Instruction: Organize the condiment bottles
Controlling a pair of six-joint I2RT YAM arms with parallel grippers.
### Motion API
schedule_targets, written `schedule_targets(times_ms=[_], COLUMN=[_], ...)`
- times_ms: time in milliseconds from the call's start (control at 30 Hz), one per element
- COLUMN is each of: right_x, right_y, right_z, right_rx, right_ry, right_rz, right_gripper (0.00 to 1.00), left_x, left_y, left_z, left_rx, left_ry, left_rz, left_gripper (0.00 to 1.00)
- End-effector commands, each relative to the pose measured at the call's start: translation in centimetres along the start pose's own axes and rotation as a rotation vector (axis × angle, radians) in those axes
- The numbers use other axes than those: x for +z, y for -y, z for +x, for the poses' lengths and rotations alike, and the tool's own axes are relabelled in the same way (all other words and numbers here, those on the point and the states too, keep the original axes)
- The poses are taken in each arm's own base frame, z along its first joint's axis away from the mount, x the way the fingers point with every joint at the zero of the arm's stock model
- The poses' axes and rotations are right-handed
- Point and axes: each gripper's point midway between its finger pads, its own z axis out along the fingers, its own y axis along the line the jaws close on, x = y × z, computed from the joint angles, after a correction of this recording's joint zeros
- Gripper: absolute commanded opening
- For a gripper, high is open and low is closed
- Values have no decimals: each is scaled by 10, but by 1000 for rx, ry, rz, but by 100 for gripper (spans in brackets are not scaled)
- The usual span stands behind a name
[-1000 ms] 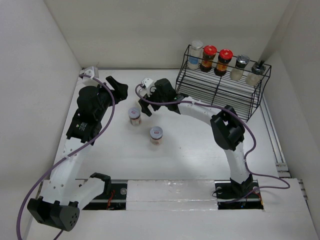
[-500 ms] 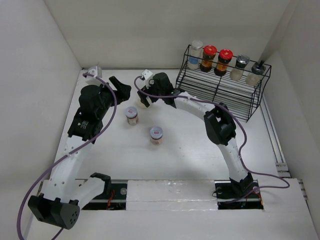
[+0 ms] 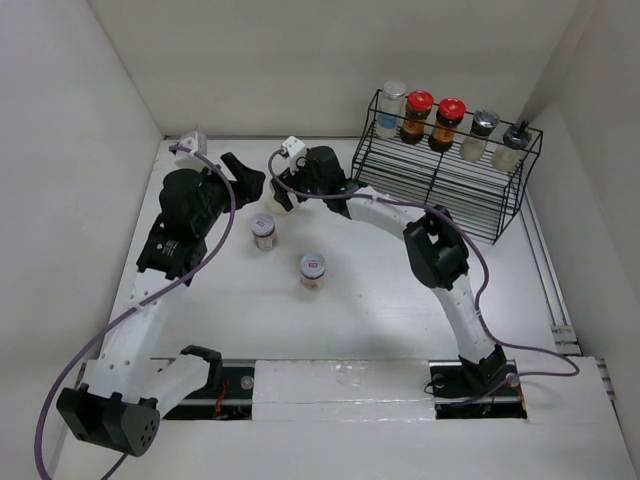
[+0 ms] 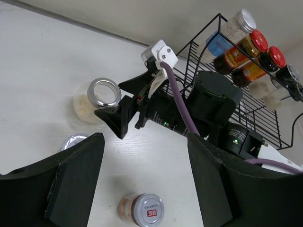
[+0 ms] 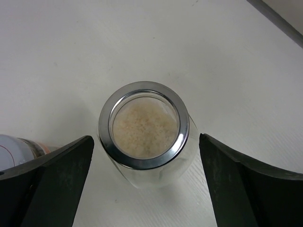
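Note:
The upright clear jar's base should stay free to set on the wire rack, so my right gripper should grab the jar across its silver ring lid.
A clear jar with a silver ring lid and pale beige contents point(image 5: 144, 125) stands upright on the table between my right gripper's point(image 5: 145, 138) open jaws, which do not touch it. It also shows in the top view point(image 3: 279, 201) and in the left wrist view point(image 4: 97, 97). Two silver-lidded jars stand nearby, one point(image 3: 264, 231) just in front and one point(image 3: 313, 270) further forward. My left gripper point(image 3: 247, 181) is open and empty, hovering left of the right gripper point(image 3: 285, 196). The nearer jar point(image 4: 142, 210) lies below the left gripper point(image 4: 146, 144).
A black wire rack point(image 3: 440, 180) stands at the back right. On its top shelf are a blue-labelled jar point(image 3: 390, 110), two red-capped dark sauce bottles point(image 3: 417, 115) point(image 3: 448, 121) and two pale jars point(image 3: 481, 135) point(image 3: 512, 146). White walls enclose the table on three sides.
My right gripper has reached further left and back and now straddles the ring-lidded jar. My left gripper has shifted slightly. Of the other jars, only the nearer silver-lidded one has moved, slightly to the left.

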Motion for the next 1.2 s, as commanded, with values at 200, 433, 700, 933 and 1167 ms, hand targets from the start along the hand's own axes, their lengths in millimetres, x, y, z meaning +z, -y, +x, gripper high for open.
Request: schedule_targets(times_ms=[200,433,700,933,1167], right_x=[18,25,30,28,-26], right_y=[0,3,2,6,-12], right_z=[-23,-27,-34,-23,-85], right_rx=[4,31,45,64,46], right_ry=[103,116,132,104,260], right_rz=[-73,-63,-72,-40,-98], right_gripper=[98,94,89,63,52], left_x=[2,2,2,-1,-1], left_y=[11,11,12,12,12], left_z=[-12,-12,-11,-15,-15], left_rx=[10,10,10,10,10], left_ry=[30,30,25,40,40], left_rz=[46,46,54,50,50], left_gripper=[67,67,67,67,67])
